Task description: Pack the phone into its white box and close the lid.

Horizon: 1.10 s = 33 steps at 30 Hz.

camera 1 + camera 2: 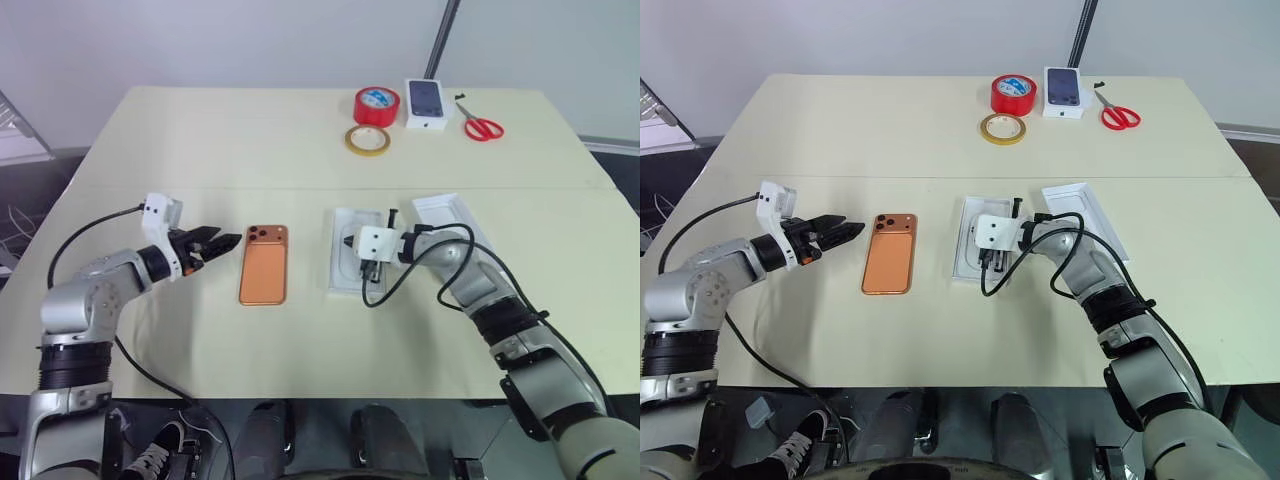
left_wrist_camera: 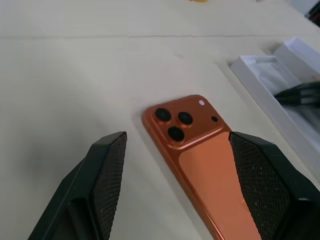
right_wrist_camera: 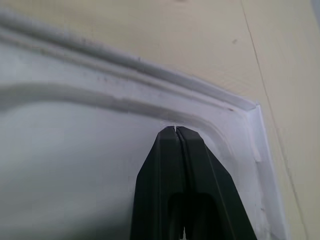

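My left gripper grabs the phone by its left long edge next, one finger on the back (image 1: 264, 272) (image 2: 212, 167) and one on the front, since the phone is thin and that edge faces my left gripper.
The copper-orange phone (image 1: 264, 263) lies flat on the table, back up, with its camera cluster at the far end. My left gripper (image 1: 228, 241) hovers open just left of that end, not touching it; in the left wrist view the phone (image 2: 200, 150) lies ahead between the two fingers. The white box (image 1: 335, 280) sits right of the phone, and a white moulded insert (image 3: 75, 165) seems to lie in it. My right gripper (image 3: 175, 129) is shut and empty, its tips over a corner of that insert. The lid (image 1: 447, 208) lies open side up, farther right.
At the table's far edge stand a red tape roll (image 1: 376, 105), a yellow tape ring (image 1: 368, 140), a small white box with a phone picture (image 1: 426, 102) and red scissors (image 1: 482, 127). A black cable (image 1: 385, 295) from my right wrist loops over the box's near end.
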Motion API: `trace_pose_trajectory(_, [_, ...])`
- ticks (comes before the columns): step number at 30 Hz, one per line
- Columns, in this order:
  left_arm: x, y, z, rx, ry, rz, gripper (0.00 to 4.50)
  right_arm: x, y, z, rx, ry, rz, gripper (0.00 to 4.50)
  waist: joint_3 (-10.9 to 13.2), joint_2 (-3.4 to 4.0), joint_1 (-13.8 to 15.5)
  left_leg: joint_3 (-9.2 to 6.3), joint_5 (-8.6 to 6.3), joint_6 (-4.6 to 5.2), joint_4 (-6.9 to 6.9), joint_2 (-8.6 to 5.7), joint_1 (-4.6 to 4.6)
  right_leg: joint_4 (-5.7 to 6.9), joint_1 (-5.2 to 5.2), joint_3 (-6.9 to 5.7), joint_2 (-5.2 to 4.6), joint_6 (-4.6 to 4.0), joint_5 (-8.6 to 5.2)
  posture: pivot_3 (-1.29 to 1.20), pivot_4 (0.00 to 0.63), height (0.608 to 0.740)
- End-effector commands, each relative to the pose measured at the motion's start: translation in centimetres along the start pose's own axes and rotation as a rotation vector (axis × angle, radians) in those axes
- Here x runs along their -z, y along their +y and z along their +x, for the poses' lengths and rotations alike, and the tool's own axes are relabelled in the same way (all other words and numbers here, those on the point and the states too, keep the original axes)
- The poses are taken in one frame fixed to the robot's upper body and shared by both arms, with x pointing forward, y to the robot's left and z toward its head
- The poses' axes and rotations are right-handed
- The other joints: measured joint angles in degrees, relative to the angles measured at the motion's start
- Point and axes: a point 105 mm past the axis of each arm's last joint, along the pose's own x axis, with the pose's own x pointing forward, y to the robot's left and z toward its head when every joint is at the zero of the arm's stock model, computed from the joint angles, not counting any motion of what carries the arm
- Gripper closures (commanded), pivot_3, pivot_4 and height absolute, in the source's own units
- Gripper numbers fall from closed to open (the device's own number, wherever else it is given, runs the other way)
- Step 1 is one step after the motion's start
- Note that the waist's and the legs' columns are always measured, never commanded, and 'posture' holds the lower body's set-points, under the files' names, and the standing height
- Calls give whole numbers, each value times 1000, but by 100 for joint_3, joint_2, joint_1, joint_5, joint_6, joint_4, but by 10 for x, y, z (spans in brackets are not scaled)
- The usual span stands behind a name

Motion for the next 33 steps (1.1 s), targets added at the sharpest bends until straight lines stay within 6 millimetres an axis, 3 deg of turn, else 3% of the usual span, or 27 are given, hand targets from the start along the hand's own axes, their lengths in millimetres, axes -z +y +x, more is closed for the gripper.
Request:
trace_pose_trajectory(1, [-1,-1,-13,11,57,-184,1084,-40,-31,-9,91,-147,31,4452,1,0,0,0,0,0,1,0,0,1,-1,0,0,0,0,0,150,728])
trace_pose_trajectory(7, [13,-6,-12,11,150,-387,1084,-80,-32,-2,67,-263,65,4452,1,-1,14,-3,0,-1,6,0,0,20,-6,-5,1,1,0,0,150,728])
trace_pose_trajectory(11, [26,-8,-8,-1,202,-471,1084,-97,-2,12,-63,-255,21,4452,1,-2,16,-2,2,-4,8,-2,0,24,-10,-8,0,1,0,0,150,728])
trace_pose_trajectory(14, [35,-10,-3,-23,247,-452,1084,-96,21,24,-184,-178,1,4452,1,-1,16,-2,6,-13,6,-2,2,30,-14,-10,0,1,-1,0,150,728])
trace_pose_trajectory(18, [36,-15,3,-12,253,-431,1084,-86,33,35,-237,-60,-23,4452,0,-1,47,-2,7,-15,7,-8,2,29,-14,-9,-6,0,-1,0,150,728])
trace_pose_trajectory(23, [42,-17,10,-27,277,-381,1084,-74,35,43,-242,23,-37,4452,-1,0,54,-5,10,-24,6,-10,3,28,-13,-8,-9,-1,-1,0,150,728])
trace_pose_trajectory(29, [61,-26,23,-23,343,-391,1084,-77,41,49,-242,16,-33,4452,-10,6,56,-6,10,-26,5,-10,8,25,-5,-8,-10,-1,-1,0,150,728])
trace_pose_trajectory(33, [65,-42,38,27,364,-412,1084,-77,45,54,-235,13,-18,4452,-13,8,75,-13,4,-16,5,-14,19,17,-4,-14,-13,-1,-1,0,150,728])
